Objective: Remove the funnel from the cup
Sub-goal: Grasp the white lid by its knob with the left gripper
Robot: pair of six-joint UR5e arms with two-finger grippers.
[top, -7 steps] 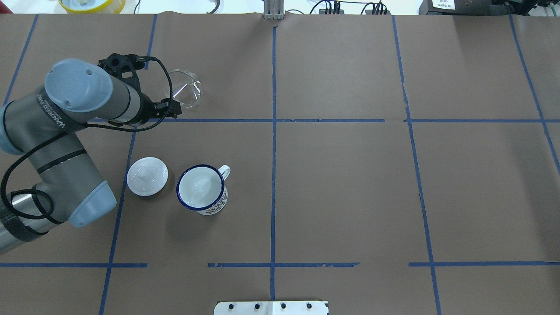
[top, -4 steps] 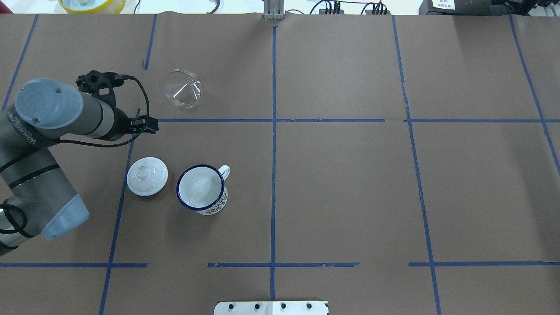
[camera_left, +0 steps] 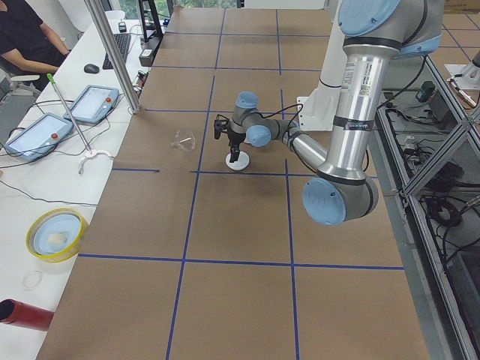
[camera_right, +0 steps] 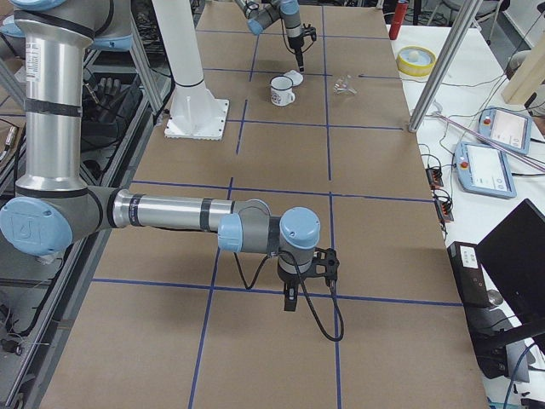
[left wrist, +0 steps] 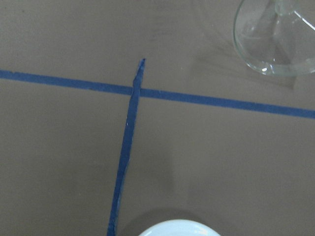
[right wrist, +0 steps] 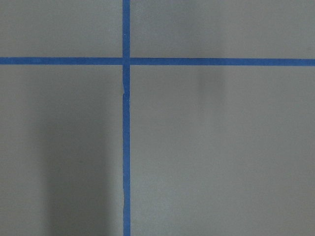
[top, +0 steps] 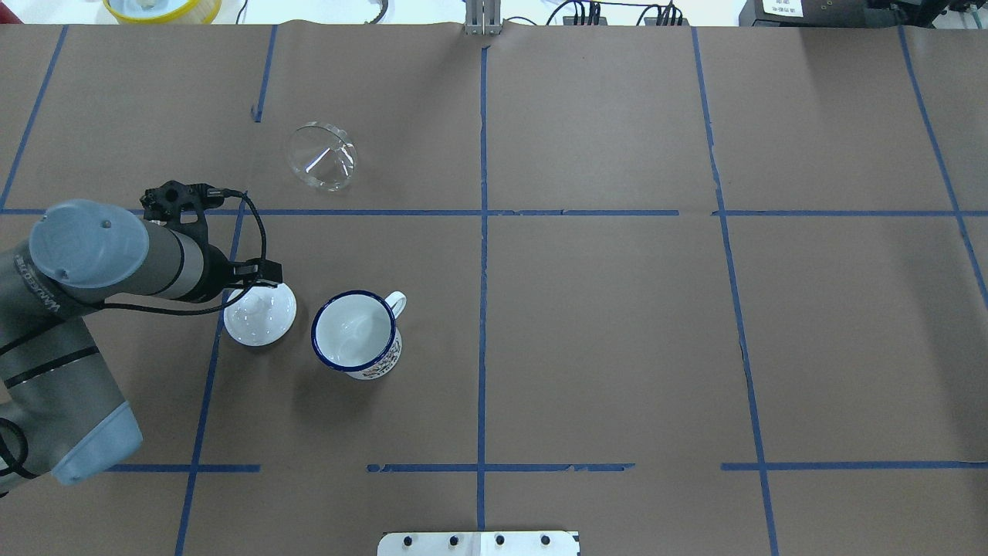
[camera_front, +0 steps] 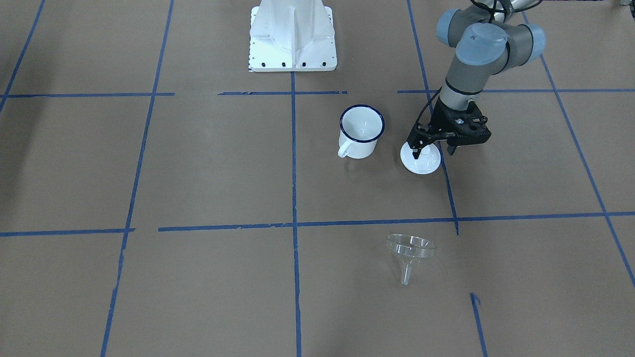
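Note:
The lid's wide round plate lies flat on the tabletop around the knob, so the robot's left gripper needs to pick up the lid by its knob [camera_front: 424,149] next.
The clear funnel [top: 320,158] lies alone on the brown paper at the far left, its spout toward the far edge; it also shows in the front view [camera_front: 411,250] and the left wrist view [left wrist: 275,39]. The white mug with the blue rim [top: 355,333] stands upright and empty, well apart from the funnel [camera_front: 361,130]. My left gripper [camera_front: 432,151] is open and empty, low over the white lid [top: 260,313] beside the mug. My right gripper [camera_right: 289,302] hangs over bare table far to the right; it is open.
The white lid with a knob [camera_front: 420,161] lies just left of the mug. The white robot base plate [camera_front: 292,44] is at the near middle edge. A yellow-rimmed dish [top: 162,8] and tablets [camera_left: 94,103] sit beyond the table's far edge.
My left arm has pulled back from beside the funnel toward the robot and now hangs over the lid. The funnel, mug and lid have not moved.

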